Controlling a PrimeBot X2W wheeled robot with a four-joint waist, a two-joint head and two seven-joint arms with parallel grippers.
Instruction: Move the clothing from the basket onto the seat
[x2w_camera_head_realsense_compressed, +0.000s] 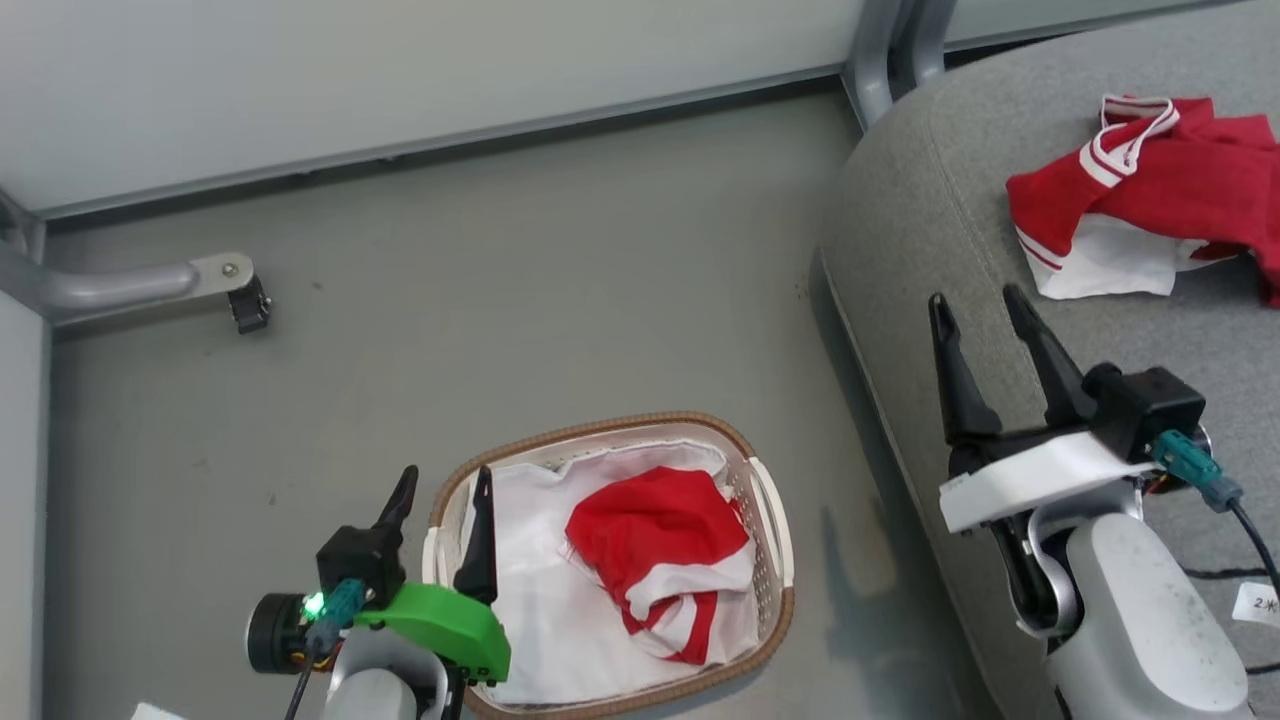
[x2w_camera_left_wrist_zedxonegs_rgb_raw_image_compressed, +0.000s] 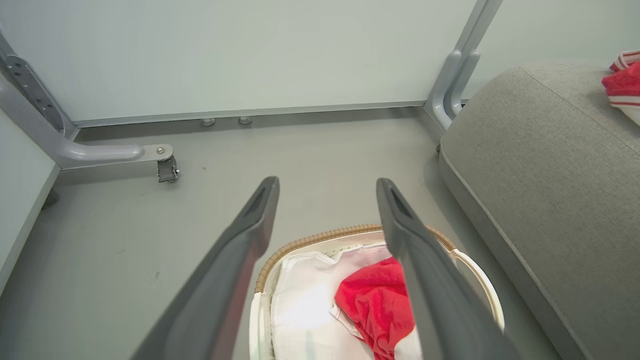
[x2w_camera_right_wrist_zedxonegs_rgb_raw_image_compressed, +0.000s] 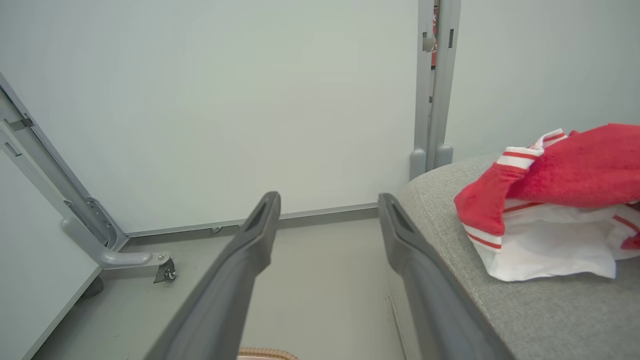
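The clothing needs to go onto the seat (x2w_camera_head_realsense_compressed: 900, 230), so my left gripper should grab it by its bunched red fold (x2w_camera_head_realsense_compressed: 636, 522) next.
A white basket (x2w_camera_head_realsense_compressed: 770, 520) with a brown woven rim stands on the grey floor, and a bunched red and white piece of clothing (x2w_camera_head_realsense_compressed: 655, 545) lies in it on the white liner. Another red and white garment (x2w_camera_head_realsense_compressed: 1150, 200) lies on the grey seat (x2w_camera_head_realsense_compressed: 900, 230) at the right. My left gripper (x2w_camera_head_realsense_compressed: 445, 485) hangs open over the basket's left rim, empty. My right gripper (x2w_camera_head_realsense_compressed: 980, 310) stands open over the seat's left edge, empty, short of the garment there. In the left wrist view the basket (x2w_camera_left_wrist_zedxonegs_rgb_raw_image_compressed: 350, 234) and its clothing (x2w_camera_left_wrist_zedxonegs_rgb_raw_image_compressed: 375, 300) lie below the fingers (x2w_camera_left_wrist_zedxonegs_rgb_raw_image_compressed: 235, 250).
A pale partition wall (x2w_camera_head_realsense_compressed: 400, 70) runs along the back. A grey metal leg with a caster (x2w_camera_head_realsense_compressed: 245, 300) juts out at the left, and an upright post (x2w_camera_head_realsense_compressed: 880, 50) stands by the seat's corner. Open grey floor (x2w_camera_head_realsense_compressed: 520, 300) lies between basket and wall.
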